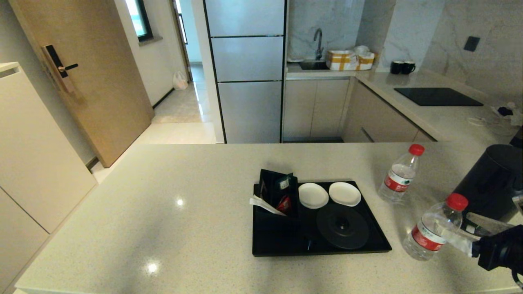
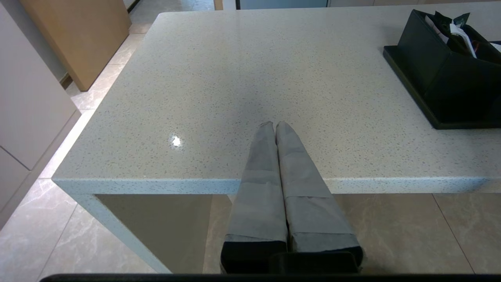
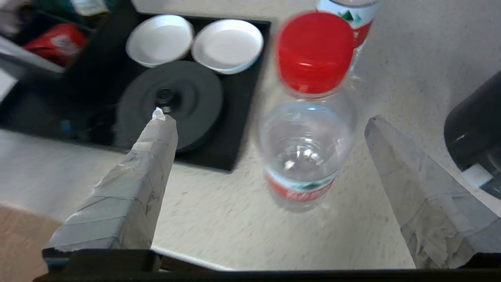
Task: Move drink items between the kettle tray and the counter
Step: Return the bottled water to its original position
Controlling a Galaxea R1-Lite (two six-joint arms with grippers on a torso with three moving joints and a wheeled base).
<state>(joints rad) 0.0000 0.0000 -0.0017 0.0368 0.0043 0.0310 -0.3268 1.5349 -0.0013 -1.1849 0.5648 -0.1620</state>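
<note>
The robot's right gripper should grip the near bottle by its clear upper body above the label (image 1: 438, 220), to move the bottle between the counter and the kettle tray (image 1: 286, 245).
Two clear red-capped water bottles stand on the beige counter (image 1: 163, 212) right of the black kettle tray (image 1: 286, 245), a far bottle (image 1: 399, 175) and a near bottle (image 1: 432, 234). The dark grey kettle (image 1: 492, 183) stands at the right edge, off its round base (image 1: 342, 226). My right gripper (image 1: 455, 225) is open at the near bottle (image 3: 303, 156). The wide-apart fingers (image 3: 154, 156) flank the bottle without touching it. My left gripper (image 2: 275, 126) is shut and empty, parked over the counter's (image 2: 254, 70) near edge.
The tray also holds two white dishes (image 1: 329, 194) and a black sachet box (image 1: 276, 190). Behind the counter are a second worktop with a black cooktop (image 1: 438, 96), two black mugs (image 1: 402, 67), a sink and a fridge. A door stands at the left.
</note>
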